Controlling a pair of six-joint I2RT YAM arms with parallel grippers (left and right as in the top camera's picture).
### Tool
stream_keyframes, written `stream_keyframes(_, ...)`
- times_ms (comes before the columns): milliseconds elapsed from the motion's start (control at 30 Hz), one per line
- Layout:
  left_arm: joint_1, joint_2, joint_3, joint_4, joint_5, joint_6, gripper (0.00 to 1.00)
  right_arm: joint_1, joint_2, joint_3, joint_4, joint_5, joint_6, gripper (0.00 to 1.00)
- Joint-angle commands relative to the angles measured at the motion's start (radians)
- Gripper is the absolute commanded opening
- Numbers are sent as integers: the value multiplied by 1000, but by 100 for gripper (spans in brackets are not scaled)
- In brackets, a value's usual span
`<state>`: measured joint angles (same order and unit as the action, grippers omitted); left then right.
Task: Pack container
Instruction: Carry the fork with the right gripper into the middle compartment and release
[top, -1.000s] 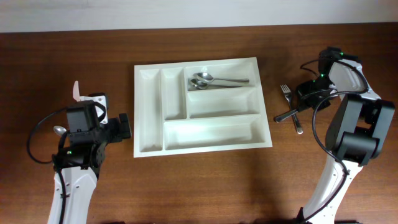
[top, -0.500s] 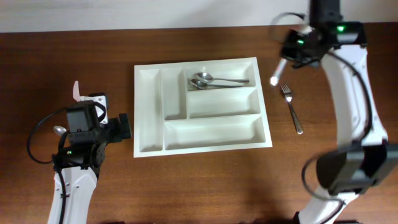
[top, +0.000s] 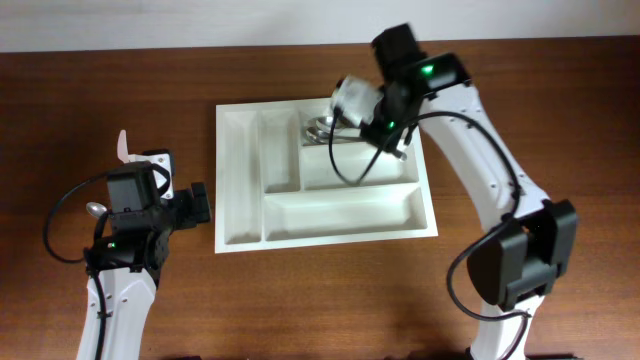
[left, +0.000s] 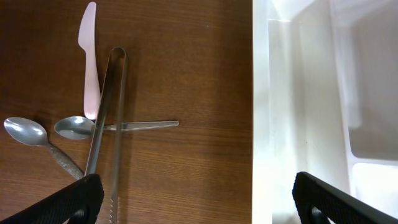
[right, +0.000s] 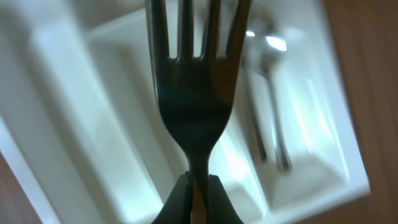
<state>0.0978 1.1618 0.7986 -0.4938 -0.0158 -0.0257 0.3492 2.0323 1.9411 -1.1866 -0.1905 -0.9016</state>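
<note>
It is too early for my right gripper to release the fork: the fork's teeth hang at an angle above the container's section beside the spoons. I should first turn the fork and bring it down.
The container, a white five-compartment cutlery tray (top: 340, 215), lies mid-table and also shows in the left wrist view (left: 298, 124) and right wrist view (right: 74, 93). Two spoons (top: 322, 128) lie in its top long compartment. My right gripper (top: 388, 132) hovers over the tray's upper right part. In the right wrist view it (right: 198, 190) is shut on the handle of a metal fork (right: 196, 93), tines pointing away. My left gripper (top: 200, 203) is open and empty beside the tray's left edge; in its wrist view its jaws (left: 196, 199) span the rim.
Left of the tray lie metal tongs (left: 106, 124), a pink plastic knife (left: 90, 56) and two spoons (left: 112, 126) (left: 28, 134) on the wooden table. The knife (top: 123, 145) also shows in the overhead view, behind the left arm.
My right arm swung from the table right of the tray to above the tray's upper compartments. Another fork that lay right of the tray is still there, hidden beneath my right arm. The left arm has not moved.
</note>
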Motion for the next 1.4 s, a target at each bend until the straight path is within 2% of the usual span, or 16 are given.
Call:
stream_keyframes(0, 3, 6, 21, -1, -7, 13, 99, 32, 24, -30, -3, -34, -379, 4)
stream_keyframes(400, 3, 6, 21, -1, -7, 13, 99, 31, 170, -36, 10, -31, -399, 4)
stream_keyframes(567, 3, 6, 21, -1, -7, 13, 99, 30, 185, -36, 39, -31, -360, 4)
stream_keyframes(600, 3, 6, 21, -1, -7, 13, 99, 30, 185, -36, 43, -30, -352, 6)
stream_keyframes(667, 3, 6, 21, -1, -7, 13, 99, 30, 185, -35, 51, -25, -312, 22)
stream_keyframes(700, 3, 6, 21, -1, -7, 13, 99, 30, 185, -33, 54, -20, -287, 23)
stream_keyframes(867, 3, 6, 21, -1, -7, 13, 99, 23, 180, 14, 54, 24, -80, 23)
stream_keyframes(967, 3, 6, 21, -1, -7, 13, 99, -9, 168, 76, 54, 16, 122, 19)
stream_keyframes(1033, 3, 6, 21, -1, -7, 13, 99, -76, 151, 136, 54, -66, 303, 20)
stream_keyframes(1100, 3, 6, 21, -1, -7, 13, 99, -144, 143, 179, 50, -162, 421, 31)
stream_keyframes(1167, 3, 6, 21, -1, -7, 13, 99, -214, 140, 214, 38, -246, 547, 51)
stream_keyframes(1200, 3, 6, 21, -1, -7, 13, 99, -254, 140, 229, 29, -274, 610, 57)
stream_keyframes(1267, 3, 6, 21, -1, -7, 13, 99, -325, 140, 240, 24, -297, 695, 56)
stream_keyframes(1300, 3, 6, 21, -1, -7, 13, 99, -356, 140, 240, 24, -295, 726, 49)
stream_keyframes(1367, 3, 6, 21, -1, -7, 13, 99, -431, 150, 230, 23, -295, 804, 45)
